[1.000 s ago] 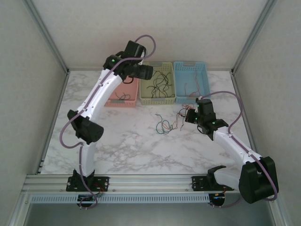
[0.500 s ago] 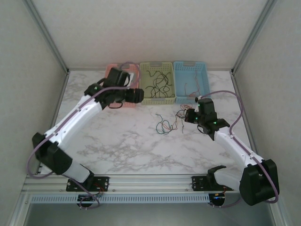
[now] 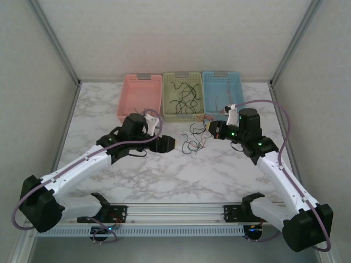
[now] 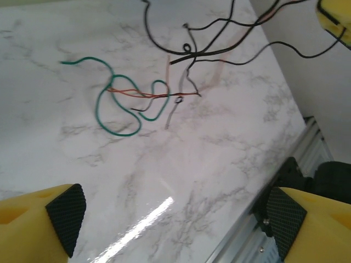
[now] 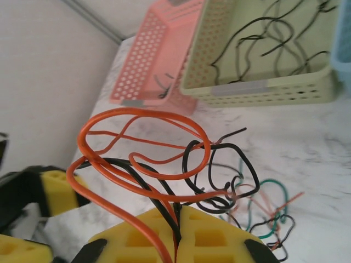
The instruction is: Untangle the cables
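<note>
I will next use my left gripper to grab the black cable near its loose end (image 3: 192, 130) (image 4: 178, 60), so that the tangle stays free for my right gripper to untangle.
A tangle of thin cables (image 3: 192, 139) lies on the marble table (image 3: 137, 175) in front of the baskets. My right gripper (image 3: 211, 129) hovers at its right side, shut on orange and black cables. In the right wrist view an orange cable (image 5: 143, 147) loops out from between the pressed fingers (image 5: 176, 219), with a black cable (image 5: 219, 171) beside it; a green cable (image 5: 274, 189) trails below. My left gripper (image 3: 168, 143) stands open just left of the tangle. Its view shows a green cable (image 4: 118, 107) and a thin red cable (image 4: 148, 94) flat on the table, and black cables (image 4: 203, 38) above.
Three baskets stand in a row at the back: pink (image 3: 141, 98), green (image 3: 184, 96) holding several black cables, and blue (image 3: 222, 90). The metal rail (image 3: 175, 211) runs along the near table edge. Bare marble spreads to the left and front.
My left arm swung down from the baskets to the table, ending just left of the tangle with its jaws wider. The right gripper moved left and back, pulling its cables up.
</note>
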Available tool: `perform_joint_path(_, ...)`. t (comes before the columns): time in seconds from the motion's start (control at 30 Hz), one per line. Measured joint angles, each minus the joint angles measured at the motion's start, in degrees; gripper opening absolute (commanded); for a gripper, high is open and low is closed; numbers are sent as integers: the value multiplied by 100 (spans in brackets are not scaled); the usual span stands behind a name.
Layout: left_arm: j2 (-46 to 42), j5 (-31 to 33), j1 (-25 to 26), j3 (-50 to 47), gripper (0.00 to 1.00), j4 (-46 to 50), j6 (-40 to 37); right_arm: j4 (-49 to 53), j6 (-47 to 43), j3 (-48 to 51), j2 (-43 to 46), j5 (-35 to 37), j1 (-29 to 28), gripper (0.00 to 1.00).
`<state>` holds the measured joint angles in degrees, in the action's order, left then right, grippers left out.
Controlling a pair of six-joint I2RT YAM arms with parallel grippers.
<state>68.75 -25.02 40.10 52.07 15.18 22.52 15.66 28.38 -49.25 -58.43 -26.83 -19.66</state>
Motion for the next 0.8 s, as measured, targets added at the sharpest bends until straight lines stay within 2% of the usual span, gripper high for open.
perform_joint_path(0.17,450,-437,317,131,91,-778,-55,2,205,-57,0,-310,-44,0)
perform_joint_path(0.4,1582,-439,584,654,89,-1215,-332,17,535,-79,-17,-439,-76,0)
perform_joint_path(0.73,2588,-52,632,1482,76,-1259,-931,116,728,-221,-70,-492,-90,0)
perform_joint_path(0.8,2763,9,632,1585,69,-1237,-1005,138,734,-243,-70,-492,-92,0)
